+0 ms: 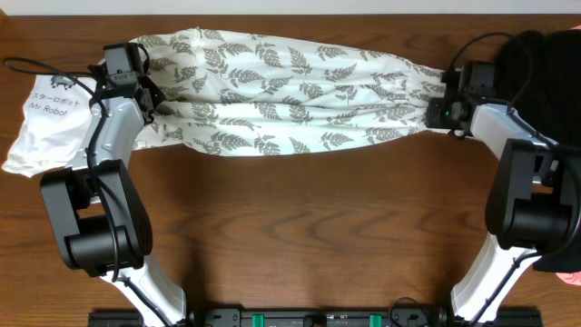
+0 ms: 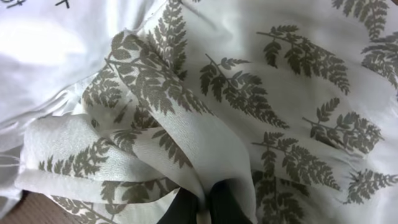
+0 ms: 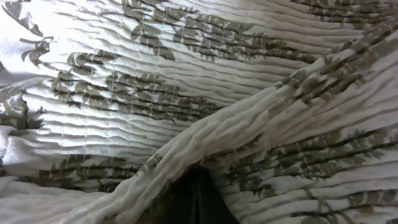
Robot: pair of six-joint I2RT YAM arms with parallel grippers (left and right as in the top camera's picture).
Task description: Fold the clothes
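The clothes (image 1: pixel 281 91) lie stretched across the table and would land in place, so my left gripper can open.
The clothes (image 1: pixel 281 91), a long white garment printed with grey fern leaves, lie stretched across the back of the table between my two arms. My left gripper (image 1: pixel 152 102) is shut on its left end. In the left wrist view the fern cloth (image 2: pixel 249 93) bunches over the gripper (image 2: pixel 204 208), a fold pinched between the dark fingers (image 2: pixel 227 199). My right gripper (image 1: pixel 438 111) is shut on the right end. In the right wrist view the pleated cloth (image 3: pixel 186 93) drapes over the gripper (image 3: pixel 198 202), whose dark fingers are pressed together under a thick fold.
A plain white shirt printed "Mr Robot" (image 1: pixel 45 123) lies at the left edge, partly under the fern garment. A black garment (image 1: pixel 545 64) is heaped at the back right. A bit of pink (image 1: pixel 572 277) shows at the right edge. Bare wooden table (image 1: pixel 309 227) lies in front.
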